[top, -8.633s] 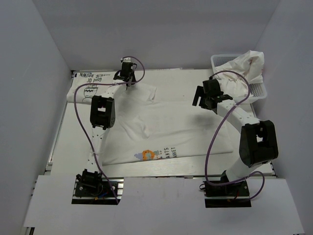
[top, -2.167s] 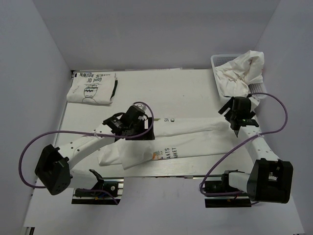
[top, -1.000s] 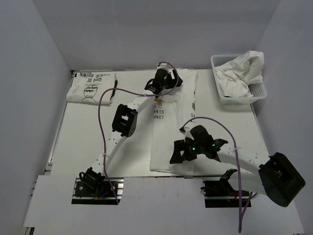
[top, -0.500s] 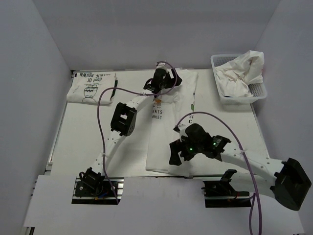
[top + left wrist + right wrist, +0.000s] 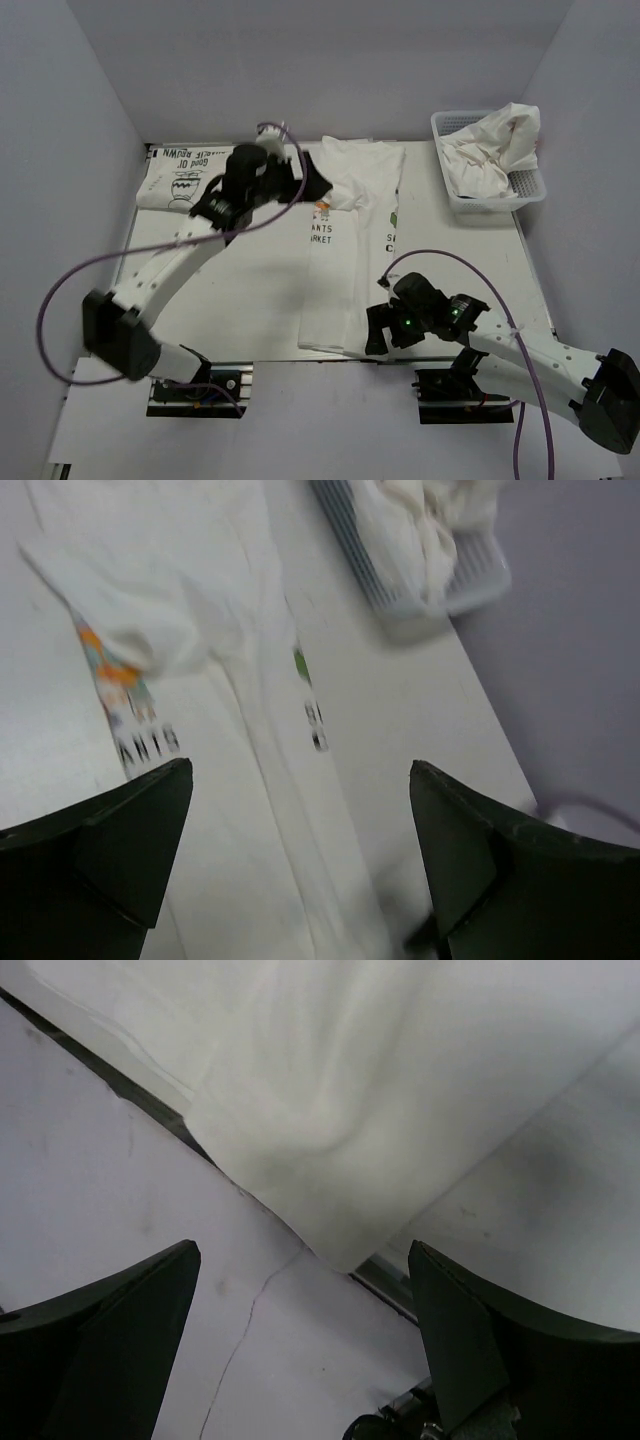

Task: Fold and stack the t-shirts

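The folded white t-shirt needs this end folded toward its far part. My right gripper will next pick up the t-shirt by its near hem corner [image 5: 369, 354] [image 5: 342, 1250] to do that.
A white t-shirt [image 5: 345, 260], folded into a long strip with an orange print [image 5: 110, 670] and black lettering, lies down the middle of the table. My left gripper [image 5: 312, 186] hovers open above its far left part, nothing between its fingers [image 5: 100, 860]. My right gripper [image 5: 376, 330] is open just off the strip's near right corner [image 5: 330, 1110], also holding nothing. A folded t-shirt [image 5: 185, 182] with black lettering lies at the far left. More crumpled white t-shirts [image 5: 495, 150] fill the mesh basket [image 5: 450, 120].
The basket [image 5: 470, 580] stands at the far right corner. The strip's near hem reaches the table's front edge [image 5: 390, 1280], with a white board [image 5: 130, 1210] beyond it. Purple cables loop off both arms. Grey walls close in three sides.
My left gripper has lifted off the strip's collar end and pulled back left. The right gripper has slid toward the near edge, off the cloth. The strip lies released.
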Available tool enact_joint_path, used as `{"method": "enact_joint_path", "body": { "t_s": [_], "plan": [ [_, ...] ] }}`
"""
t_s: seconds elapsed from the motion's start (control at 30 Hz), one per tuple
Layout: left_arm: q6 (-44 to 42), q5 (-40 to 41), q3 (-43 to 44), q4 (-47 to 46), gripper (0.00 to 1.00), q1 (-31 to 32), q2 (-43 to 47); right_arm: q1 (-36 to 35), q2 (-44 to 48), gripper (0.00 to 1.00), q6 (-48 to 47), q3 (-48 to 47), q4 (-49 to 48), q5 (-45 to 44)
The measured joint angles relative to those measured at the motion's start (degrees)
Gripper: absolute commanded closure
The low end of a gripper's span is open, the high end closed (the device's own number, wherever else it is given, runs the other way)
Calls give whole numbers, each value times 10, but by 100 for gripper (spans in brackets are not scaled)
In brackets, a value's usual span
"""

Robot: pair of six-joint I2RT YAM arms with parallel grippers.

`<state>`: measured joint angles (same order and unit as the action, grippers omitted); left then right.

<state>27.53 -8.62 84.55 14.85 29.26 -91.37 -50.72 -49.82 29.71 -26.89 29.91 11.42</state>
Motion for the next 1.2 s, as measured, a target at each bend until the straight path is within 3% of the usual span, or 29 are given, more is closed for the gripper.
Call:
{"method": "enact_joint_path", "body": {
  "t_s": [0.13, 0.27, 0.37, 0.5, 0.83, 0.9, 0.93, 0.97, 1.13, 1.2],
  "plan": [
    [42, -51, -239, 19, 1, 41, 196, 0, 9, 10, 45, 31, 11, 5],
    [90, -97, -407, 63, 4, 71, 184, 0, 15, 10, 87, 54, 6, 6],
    [111, -116, -476, 132, 6, 105, 147, 0, 14, 10, 112, 54, -6, 4],
    [120, -137, -484, 181, 12, 140, 153, 0, 7, 11, 139, 62, -34, 11],
    [125, -183, -485, 138, 45, 180, 100, 1, -28, 52, 164, 66, -62, 2],
    [127, -189, -485, 120, 64, 184, 94, 1, -30, 64, 164, 66, -60, -6],
    [125, -191, -485, 112, 89, 186, 91, 1, -31, 76, 166, 66, -58, -11],
    [128, -192, -485, 106, 100, 186, 88, 1, -32, 79, 165, 66, -56, -16],
    [128, -167, -482, 73, 100, 189, 82, 1, -31, 100, 166, 65, -53, -42],
    [129, -155, -470, 70, 100, 189, 80, 1, -32, 100, 164, 59, -47, -59]
  ]
}}
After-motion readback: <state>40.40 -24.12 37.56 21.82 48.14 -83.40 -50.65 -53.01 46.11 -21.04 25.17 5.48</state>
